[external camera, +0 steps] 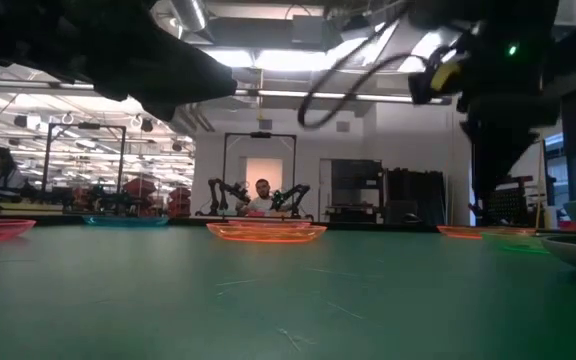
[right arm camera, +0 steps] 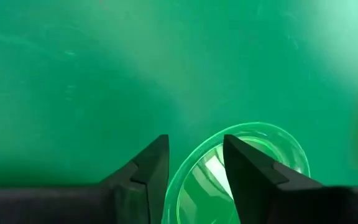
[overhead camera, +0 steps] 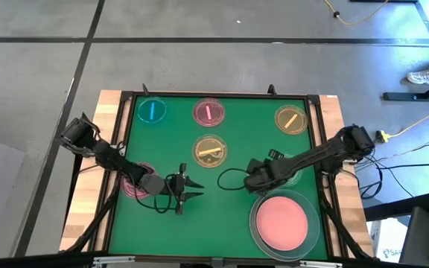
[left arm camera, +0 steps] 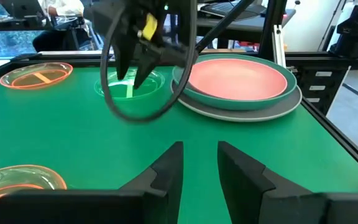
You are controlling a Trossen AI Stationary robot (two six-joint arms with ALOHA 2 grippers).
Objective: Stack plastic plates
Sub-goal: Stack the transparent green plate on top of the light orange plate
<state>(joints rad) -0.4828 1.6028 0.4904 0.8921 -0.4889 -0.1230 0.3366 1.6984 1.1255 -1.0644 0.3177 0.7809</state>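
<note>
I should next grab the small green plate by its rim [right arm camera: 194,155] with my right gripper, to stack it on the large pink plate.
A pink large plate [overhead camera: 281,222] sits in a teal one on a grey-white one [left arm camera: 241,111] at the table's near right. Small translucent plates lie flat on the mat: blue [overhead camera: 153,111], pink [overhead camera: 208,113], amber [overhead camera: 291,119], yellow-amber [overhead camera: 210,151], another pink [overhead camera: 134,184] under the left arm, and green [right arm camera: 253,158] under the right arm. My right gripper [right arm camera: 194,146] points down, open, with the green plate's rim [right arm camera: 188,163] below its fingers. My left gripper [overhead camera: 196,190] hovers open over bare mat, pointing toward the table's right. My right gripper [left arm camera: 131,78] comes at the green plate [left arm camera: 132,91] from above, both fingers still above the rim. Neither finger touches it. The plate lies flat on the mat.
A raised dark frame [overhead camera: 222,94] borders the green mat, with wooden table edges [overhead camera: 88,193] beyond. A cable loop [left arm camera: 114,106] hangs from the right arm near the green plate. Bare mat [overhead camera: 222,223] lies between the left gripper and the large stack.
</note>
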